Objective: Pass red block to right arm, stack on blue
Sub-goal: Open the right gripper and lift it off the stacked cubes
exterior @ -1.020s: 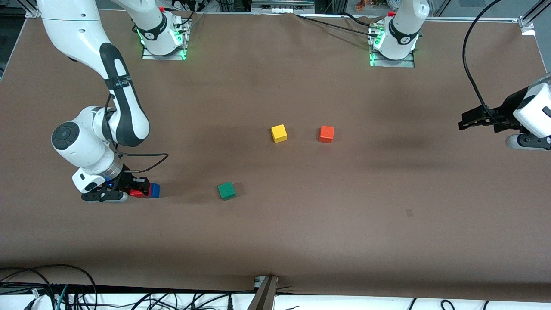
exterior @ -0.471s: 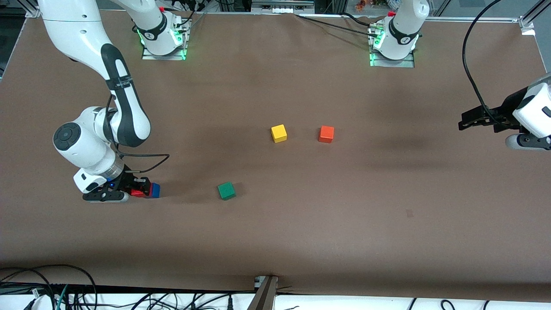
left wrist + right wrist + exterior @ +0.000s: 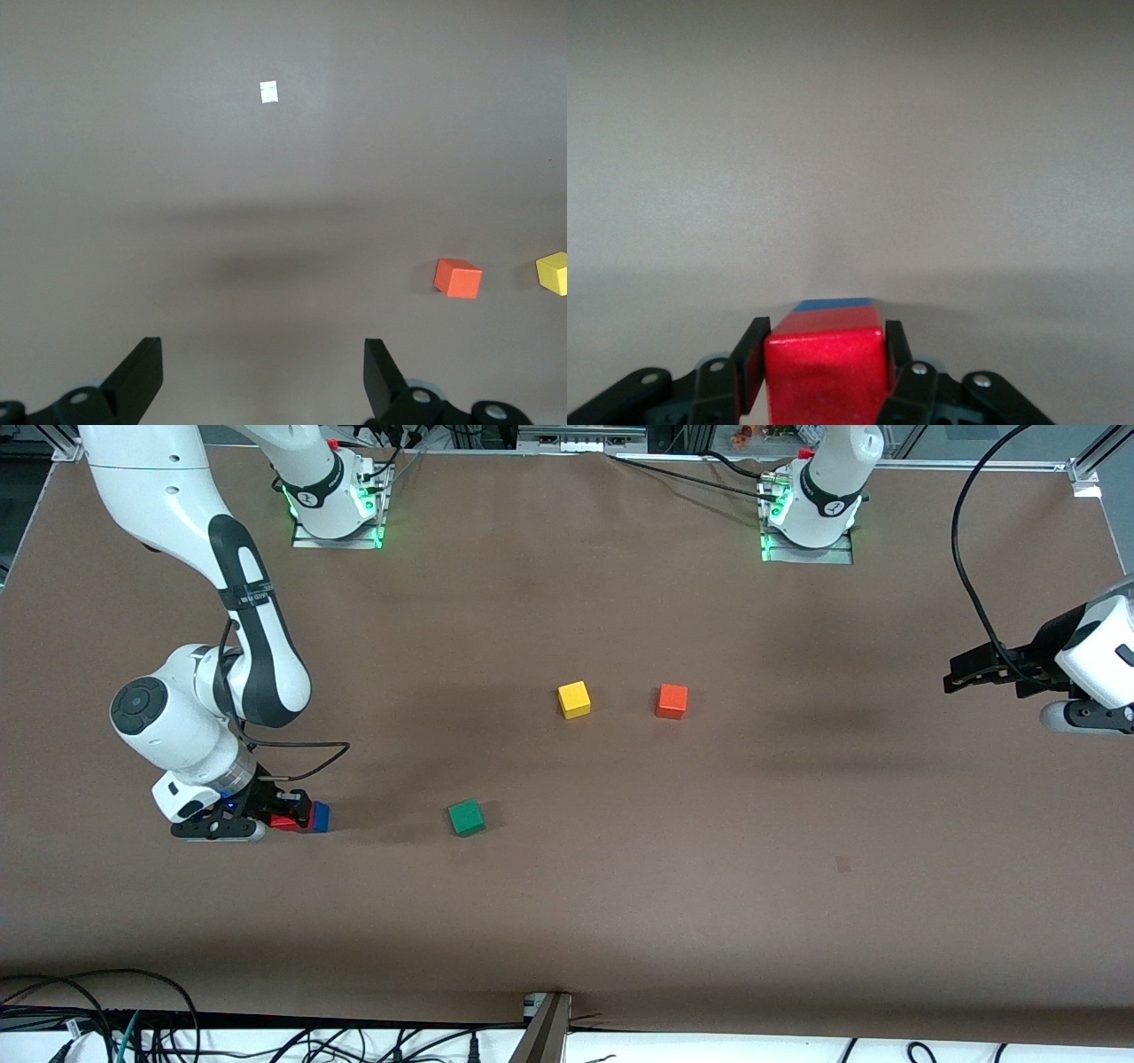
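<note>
The red block's lower edge is flush along the blue cube (image 3: 320,816), so the red block would stay there. My right gripper should open now.
My right gripper (image 3: 295,813) is low over the table at the right arm's end and is shut on the red block (image 3: 283,823). In the right wrist view the red block (image 3: 825,372) sits between both fingers (image 3: 752,354). The blue cube (image 3: 320,816) is under the red block. Only a thin blue strip (image 3: 833,305) shows past the red block in the right wrist view. The red block rests on the blue cube. My left gripper (image 3: 955,674) waits, open and empty (image 3: 263,356), at the left arm's end.
A green cube (image 3: 466,817) lies on the table beside the blue cube, toward the left arm's end. A yellow cube (image 3: 574,699) and an orange cube (image 3: 671,701) lie mid-table, farther from the front camera. Both show in the left wrist view, orange (image 3: 457,277) and yellow (image 3: 553,272).
The right arm has shifted very slightly toward the blue cube with the red block in its grip. The left arm has not moved.
</note>
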Action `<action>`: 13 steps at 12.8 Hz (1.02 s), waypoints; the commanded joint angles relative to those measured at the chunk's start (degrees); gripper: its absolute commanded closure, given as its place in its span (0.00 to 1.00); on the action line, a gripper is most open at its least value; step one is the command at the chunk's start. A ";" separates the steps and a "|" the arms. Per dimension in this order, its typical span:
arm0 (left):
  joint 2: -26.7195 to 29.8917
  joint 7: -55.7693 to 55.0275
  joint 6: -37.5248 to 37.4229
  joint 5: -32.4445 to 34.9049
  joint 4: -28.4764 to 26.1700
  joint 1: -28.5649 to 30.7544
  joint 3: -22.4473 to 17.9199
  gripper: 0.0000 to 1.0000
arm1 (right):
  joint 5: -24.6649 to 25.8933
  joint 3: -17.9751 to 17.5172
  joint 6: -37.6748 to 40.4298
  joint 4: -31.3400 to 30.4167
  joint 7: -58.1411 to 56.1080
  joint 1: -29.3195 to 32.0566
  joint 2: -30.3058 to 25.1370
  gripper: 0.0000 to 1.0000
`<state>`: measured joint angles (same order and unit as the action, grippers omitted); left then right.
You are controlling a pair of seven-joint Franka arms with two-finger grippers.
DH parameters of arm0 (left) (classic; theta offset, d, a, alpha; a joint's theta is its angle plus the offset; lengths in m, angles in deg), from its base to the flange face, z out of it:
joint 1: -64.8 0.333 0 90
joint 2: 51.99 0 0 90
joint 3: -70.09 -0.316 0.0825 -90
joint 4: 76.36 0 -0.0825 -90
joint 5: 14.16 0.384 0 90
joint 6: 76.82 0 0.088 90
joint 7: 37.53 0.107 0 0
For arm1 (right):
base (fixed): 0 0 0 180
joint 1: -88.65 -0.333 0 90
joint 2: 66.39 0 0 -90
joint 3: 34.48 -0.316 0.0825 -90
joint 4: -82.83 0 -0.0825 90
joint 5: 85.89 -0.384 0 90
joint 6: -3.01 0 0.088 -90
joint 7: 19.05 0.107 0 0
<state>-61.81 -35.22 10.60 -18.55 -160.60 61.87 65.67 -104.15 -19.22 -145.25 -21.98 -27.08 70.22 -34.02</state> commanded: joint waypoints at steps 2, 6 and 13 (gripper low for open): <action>-0.03 -0.46 -0.59 0.35 0.66 -0.40 -0.23 0.00 | 0.24 0.03 -0.19 0.75 0.65 -0.12 0.93 0.12; -0.03 -0.29 -0.50 0.44 0.66 -0.40 -0.23 0.00 | 0.41 0.03 0.25 1.10 0.73 -0.38 0.23 0.00; -0.12 -0.11 -0.50 0.44 0.66 -0.40 -0.23 0.00 | 1.55 1.61 11.53 6.43 0.64 -0.29 -4.42 0.00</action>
<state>-61.84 -35.22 10.60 -18.55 -160.61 61.86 65.61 -104.03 -18.79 -141.52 -19.07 -27.08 69.94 -35.99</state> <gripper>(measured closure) 0.000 0.000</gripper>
